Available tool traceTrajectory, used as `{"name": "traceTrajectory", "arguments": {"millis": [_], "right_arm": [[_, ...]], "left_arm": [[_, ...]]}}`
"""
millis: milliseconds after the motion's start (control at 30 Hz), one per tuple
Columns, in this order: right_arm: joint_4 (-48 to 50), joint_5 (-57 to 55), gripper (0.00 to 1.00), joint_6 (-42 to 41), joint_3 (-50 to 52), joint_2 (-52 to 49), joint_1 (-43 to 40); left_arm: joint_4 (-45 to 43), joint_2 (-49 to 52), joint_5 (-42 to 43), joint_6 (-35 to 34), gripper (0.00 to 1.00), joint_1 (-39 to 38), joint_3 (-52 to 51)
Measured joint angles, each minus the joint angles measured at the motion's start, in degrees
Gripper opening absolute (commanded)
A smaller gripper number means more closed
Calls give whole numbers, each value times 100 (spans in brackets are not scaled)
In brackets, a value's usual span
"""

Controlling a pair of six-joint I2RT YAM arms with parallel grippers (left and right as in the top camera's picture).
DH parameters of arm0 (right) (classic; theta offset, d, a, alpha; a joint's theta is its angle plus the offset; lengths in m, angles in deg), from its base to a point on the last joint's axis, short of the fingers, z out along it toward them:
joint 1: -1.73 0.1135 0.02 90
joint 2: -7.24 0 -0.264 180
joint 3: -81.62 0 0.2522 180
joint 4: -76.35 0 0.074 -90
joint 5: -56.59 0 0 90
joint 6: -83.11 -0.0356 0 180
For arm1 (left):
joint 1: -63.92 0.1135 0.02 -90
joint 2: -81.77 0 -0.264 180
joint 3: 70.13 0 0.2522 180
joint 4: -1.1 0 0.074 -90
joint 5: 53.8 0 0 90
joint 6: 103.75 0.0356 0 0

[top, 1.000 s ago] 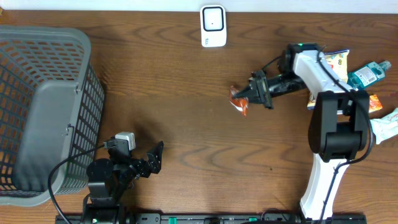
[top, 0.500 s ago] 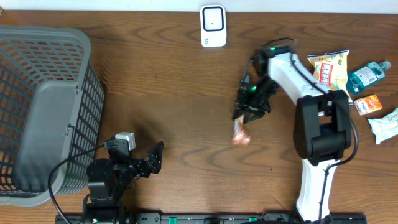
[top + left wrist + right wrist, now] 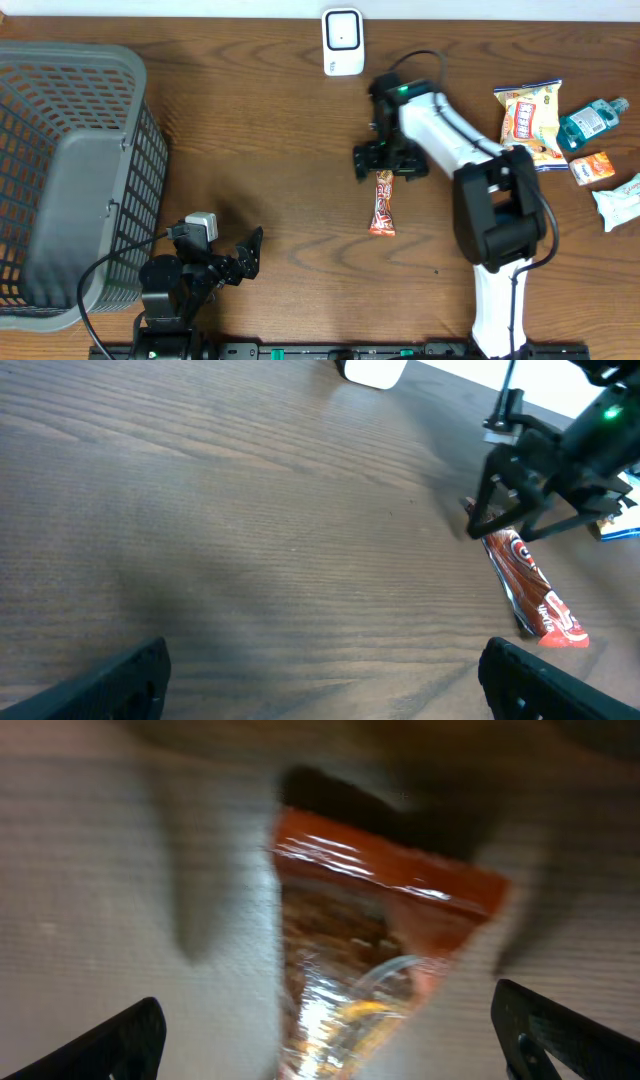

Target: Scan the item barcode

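I will scan the snack bar's barcode, so I will grab the bar (image 3: 384, 180) (image 3: 346, 984) with my right gripper across its narrow width, near its middle. Most of the wrapper will stay uncovered.
The item, a red-orange snack bar (image 3: 383, 203), lies flat on the wooden table, lengthwise toward me. My right gripper (image 3: 381, 160) hovers just behind its far end, open, with nothing between the fingers. In the right wrist view the bar's shiny wrapper (image 3: 370, 950) lies below and between the spread jaws. The white scanner (image 3: 342, 41) stands at the table's back edge. Near the front, my left gripper (image 3: 250, 250) rests open and empty. The left wrist view shows the bar (image 3: 530, 585) and the right gripper (image 3: 525, 510) off to its right.
A large grey mesh basket (image 3: 60, 180) fills the left side. At the far right lie a yellow snack bag (image 3: 528, 120), a blue bottle (image 3: 592, 118), a small orange box (image 3: 592, 166) and a white packet (image 3: 620, 200).
The right arm moved down carrying the snack bar, then opened and let it go. The bar now lies on the table. The left arm has not moved.
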Motion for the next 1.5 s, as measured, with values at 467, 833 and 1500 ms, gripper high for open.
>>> {"name": "traceTrajectory", "arguments": {"millis": [467, 833, 1500], "right_arm": [[-435, -2352, 60, -1576, -22, -181, 1392], [-1416, -3617, 1, -1805, -417, -1158, 1351], [-1193, 1132, 1, 1823, -603, -160, 791]], "left_arm": [[0, 0, 0, 0, 98, 0, 0], [2, 0, 0, 0, 98, 0, 0], [0, 0, 0, 0, 99, 0, 0]]}}
